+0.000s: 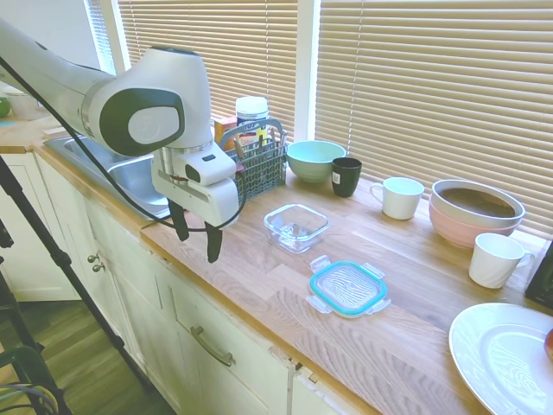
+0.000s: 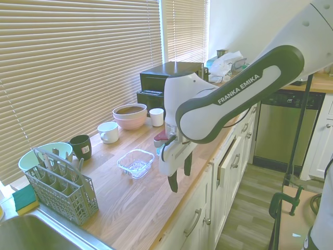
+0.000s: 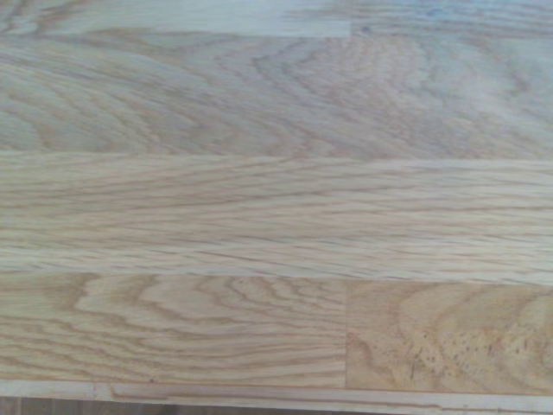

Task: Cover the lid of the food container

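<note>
My gripper grips the lid by a narrow side flap [image 1: 320,264] next. The lid lies flat, and its teal-rimmed body [image 1: 348,287] is wider than my gripper's open fingers.
The lid [image 1: 347,288], clear with a teal-blue rim, lies flat on the wooden counter [image 1: 259,277] near its front edge. The food container [image 1: 296,226], a small square glass dish, stands uncovered a short way behind and to the left of the lid; it also shows in the second exterior view [image 2: 136,162]. My gripper [image 1: 198,238] hangs open and empty above the counter's front edge, left of the dish and apart from both objects. From the other side the gripper [image 2: 180,174] is again seen with its fingers spread. The wrist view shows only bare wood [image 3: 276,207].
A grey cutlery drainer [image 1: 259,164] stands by the sink [image 1: 138,177]. Along the window are a mint-green bowl [image 1: 314,158], a black mug [image 1: 346,175], a white mug [image 1: 401,197], a pink bowl [image 1: 475,216] and a white cup [image 1: 494,259]. A white plate [image 1: 505,354] sits front right.
</note>
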You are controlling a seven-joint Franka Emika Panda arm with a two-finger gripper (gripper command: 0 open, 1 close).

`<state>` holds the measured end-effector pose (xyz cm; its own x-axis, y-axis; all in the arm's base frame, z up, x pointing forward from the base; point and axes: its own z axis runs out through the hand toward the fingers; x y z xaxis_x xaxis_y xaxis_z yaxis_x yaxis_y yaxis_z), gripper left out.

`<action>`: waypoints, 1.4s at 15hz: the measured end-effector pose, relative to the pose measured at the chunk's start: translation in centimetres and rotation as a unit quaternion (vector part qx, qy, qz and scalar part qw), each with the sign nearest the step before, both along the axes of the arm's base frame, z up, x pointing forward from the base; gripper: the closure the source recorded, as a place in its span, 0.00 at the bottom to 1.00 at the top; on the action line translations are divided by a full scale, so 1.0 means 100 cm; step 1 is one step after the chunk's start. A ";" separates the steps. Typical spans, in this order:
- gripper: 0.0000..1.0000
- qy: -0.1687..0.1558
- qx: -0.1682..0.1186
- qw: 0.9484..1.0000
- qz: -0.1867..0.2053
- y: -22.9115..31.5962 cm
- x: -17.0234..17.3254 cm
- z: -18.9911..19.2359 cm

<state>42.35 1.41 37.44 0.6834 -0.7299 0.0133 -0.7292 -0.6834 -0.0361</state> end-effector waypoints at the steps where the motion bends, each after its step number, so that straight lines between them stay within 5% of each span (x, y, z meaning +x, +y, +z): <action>1: 0.00 0.000 -0.001 1.000 0.000 0.000 0.000 0.000; 6: 0.00 -0.003 0.000 1.000 -0.017 -0.020 0.003 0.004; 10: 0.00 -0.007 0.014 0.999 -0.034 -0.086 0.008 0.017; 17: 0.00 -0.013 0.063 0.996 -0.061 -0.229 0.034 0.012; 21: 0.00 -0.039 0.105 0.993 -0.040 -0.275 0.055 -0.001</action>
<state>47.81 -26.07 37.37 0.6260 -0.7741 -0.0943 -0.7702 -0.5949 -0.2298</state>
